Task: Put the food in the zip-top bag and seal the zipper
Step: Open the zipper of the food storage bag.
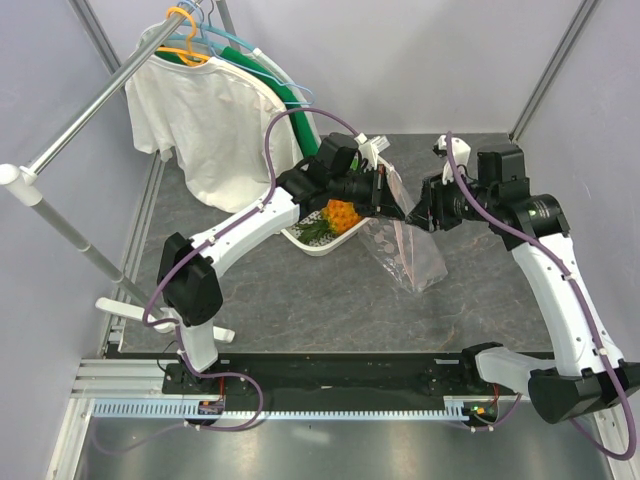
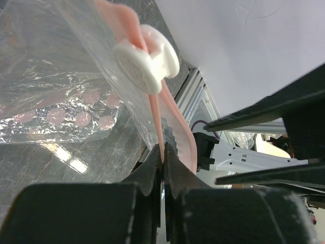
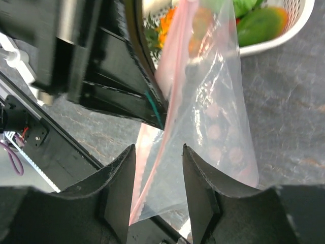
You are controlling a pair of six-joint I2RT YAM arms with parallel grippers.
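Note:
I should grab the zip-top bag's pink edge (image 2: 191,151) with my right gripper next, away from the slider (image 2: 144,58). That will hold the bag's opening open for food.
The clear zip-top bag (image 1: 405,250) with pink dots hangs over the table, held up by its pink zipper (image 2: 158,122) strip. My left gripper (image 2: 163,155) is shut on that strip just below the white slider (image 2: 144,58). My right gripper (image 3: 158,168) is open, its jaws on either side of the bag's pink edge (image 3: 175,86) without touching it. The bag (image 3: 218,127) looks empty. The food lies in the white lattice basket (image 1: 325,243): the orange knobbly fruit (image 1: 342,213) and green pieces (image 3: 259,25) show there.
A rack with a white T-shirt (image 1: 215,125) and hangers stands at the back left. The rack's metal pole (image 1: 80,120) crosses the left side. The left arm's gripper is close beside my right gripper, to its left.

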